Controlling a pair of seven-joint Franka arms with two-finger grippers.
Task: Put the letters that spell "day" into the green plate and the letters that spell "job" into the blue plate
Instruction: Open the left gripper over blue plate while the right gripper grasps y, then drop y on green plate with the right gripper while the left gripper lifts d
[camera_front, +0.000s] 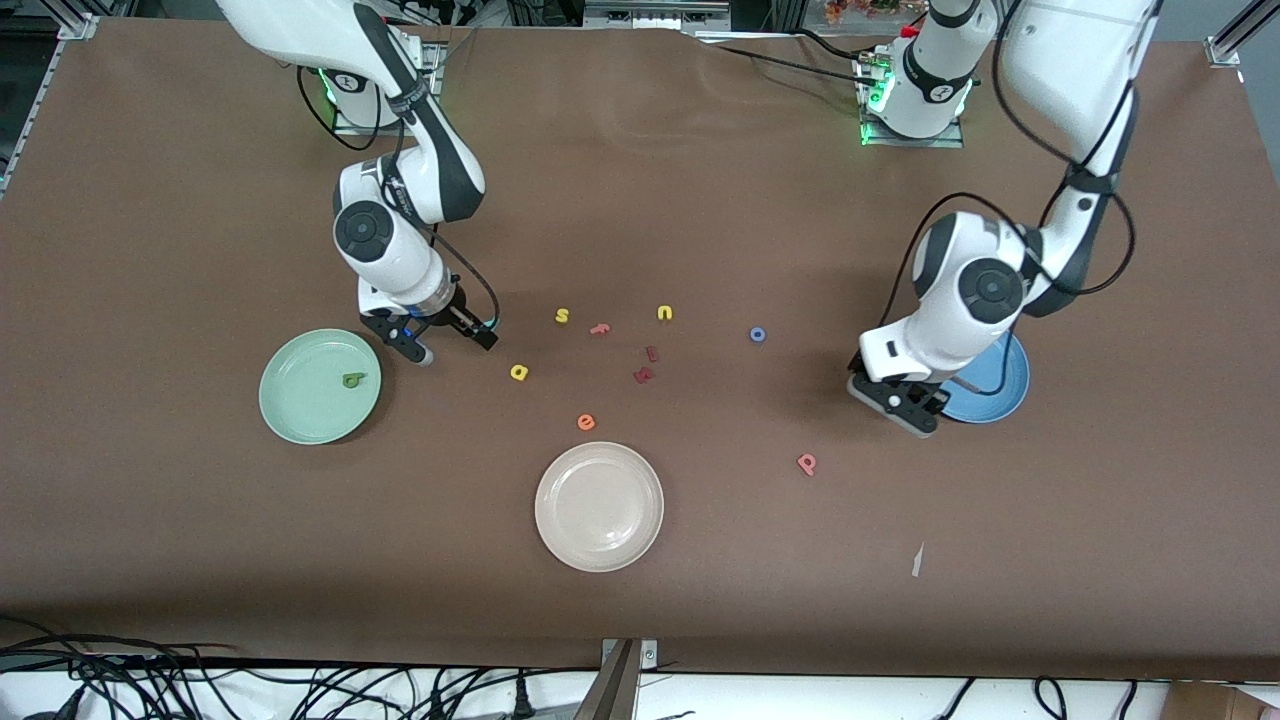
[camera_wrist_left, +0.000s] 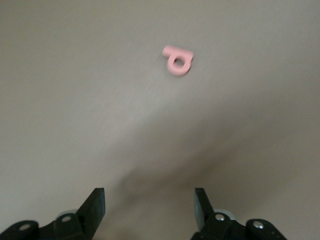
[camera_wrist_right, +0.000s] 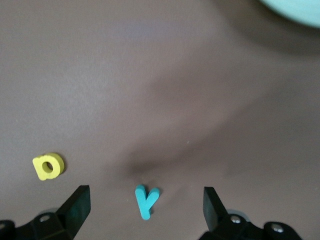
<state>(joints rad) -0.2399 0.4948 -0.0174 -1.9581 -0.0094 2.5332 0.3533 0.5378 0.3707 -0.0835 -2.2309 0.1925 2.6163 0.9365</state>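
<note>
The teal "y" is still below the fingers of my right gripper in the wrist view, so my right gripper needs to go lower before it closes on the teal "y".
The green plate (camera_front: 300, 400) lies toward the right arm's end and holds the dark green "d" (camera_front: 354, 380). Beside it my right gripper (camera_front: 457, 348) hangs open low over the table. The teal "y" (camera_wrist_right: 146, 201) lies flat between its fingers, untouched, with the yellow "a" (camera_wrist_right: 48, 166) (camera_front: 519, 372) close by. The blue plate (camera_front: 1000, 390) is partly hidden by the left arm. My left gripper (camera_front: 905, 405) (camera_wrist_left: 150, 205) stands open and empty beside that plate. A pinkish-red letter lies nearer the front camera. The blue "o" (camera_front: 758, 334) lies mid-table.
A cream-white plate (camera_front: 599, 506) sits near the front edge, with an orange "e" (camera_front: 586, 422) beside it. Yellow "s" (camera_front: 562, 315), yellow "u" (camera_front: 665, 313), a pink letter (camera_front: 600, 328) and two dark red pieces (camera_front: 647, 365) are scattered mid-table. A white paper scrap (camera_front: 917, 560) lies near the front.
</note>
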